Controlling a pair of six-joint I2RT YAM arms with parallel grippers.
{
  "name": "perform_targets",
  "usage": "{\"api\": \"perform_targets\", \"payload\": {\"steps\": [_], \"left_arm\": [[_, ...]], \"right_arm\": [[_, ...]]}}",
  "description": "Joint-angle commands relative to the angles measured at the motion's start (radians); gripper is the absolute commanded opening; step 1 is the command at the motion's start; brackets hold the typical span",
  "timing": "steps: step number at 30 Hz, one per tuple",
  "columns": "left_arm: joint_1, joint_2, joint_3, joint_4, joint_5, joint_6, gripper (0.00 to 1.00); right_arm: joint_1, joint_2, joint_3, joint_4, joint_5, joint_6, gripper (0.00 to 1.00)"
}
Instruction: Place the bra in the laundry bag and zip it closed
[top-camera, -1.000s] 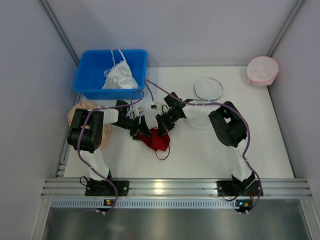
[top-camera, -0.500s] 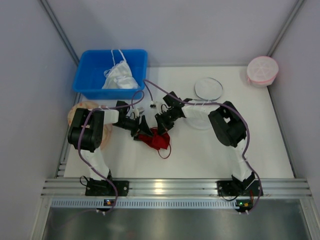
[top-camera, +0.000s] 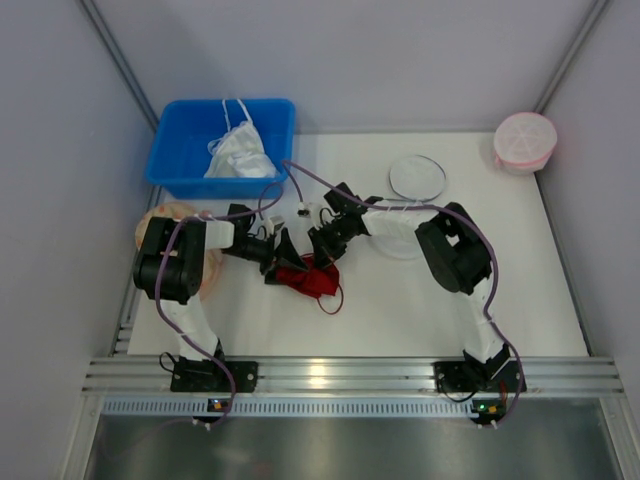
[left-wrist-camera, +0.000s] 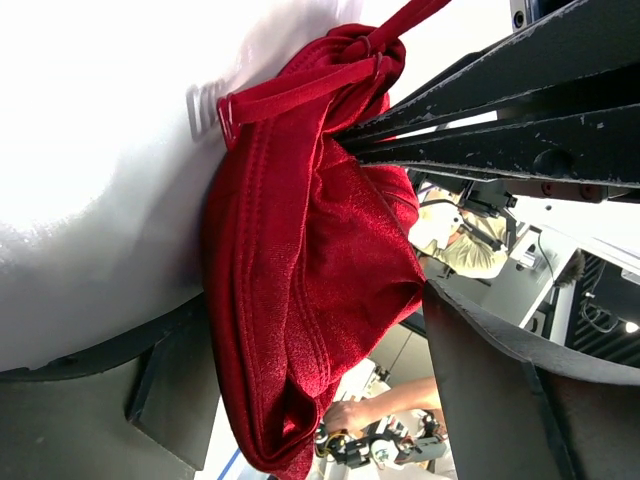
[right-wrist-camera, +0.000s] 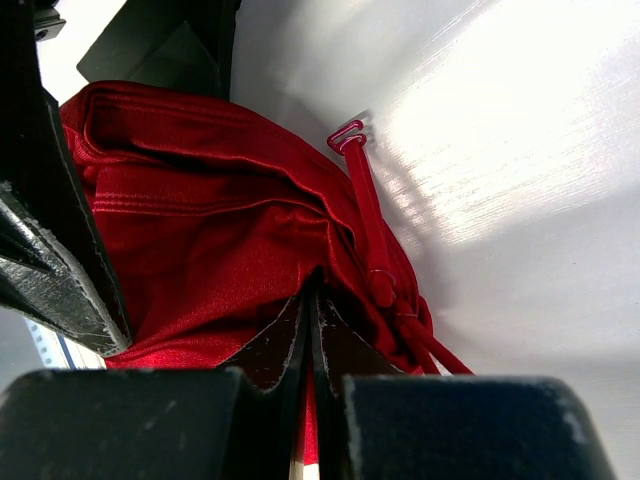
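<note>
The robot's left gripper will next grab the bra's folded end (top-camera: 287, 275), away from the hooked strap, so that the bra goes strap-end first in the laundry bag.
The dark-red bra (top-camera: 306, 279) lies bunched on the white table between the two arms. My right gripper (top-camera: 325, 256) is shut on a fold of the bra (right-wrist-camera: 200, 230), its fingertips (right-wrist-camera: 300, 335) pressed together in the fabric. My left gripper (top-camera: 277, 259) stands open around the bra (left-wrist-camera: 310, 270); its right fingertip touches the cloth, and its left finger (left-wrist-camera: 150, 400) is against it. A thin strap with a hook (right-wrist-camera: 348, 135) trails onto the table. The laundry bag (top-camera: 417, 177), round and translucent white, lies flat behind the right arm.
A blue bin (top-camera: 180, 150) at the back left holds a white garment (top-camera: 240, 155). A pink round mesh bag (top-camera: 525, 140) sits at the back right corner. A beige round disc (top-camera: 165, 213) lies under the left arm at the table's left edge.
My left gripper's jaws have stayed open around the bra. Both grippers and the bra have shifted slightly to the left. The right gripper stays shut on the fabric.
</note>
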Motion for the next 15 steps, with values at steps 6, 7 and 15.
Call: {"api": "perform_targets", "payload": {"steps": [6, 7, 15], "left_arm": [[0.006, -0.035, -0.010, 0.038, 0.035, 0.000, 0.78], [0.006, -0.040, -0.010, 0.036, 0.040, -0.002, 0.78], [0.052, -0.084, -0.023, 0.079, 0.017, -0.062, 0.81]], "right_arm": [[0.028, 0.035, 0.051, 0.006, 0.055, -0.024, 0.00], [0.028, 0.037, 0.052, 0.003, 0.058, -0.028, 0.00], [0.030, 0.029, 0.017, -0.002, 0.078, -0.057, 0.00]]}}
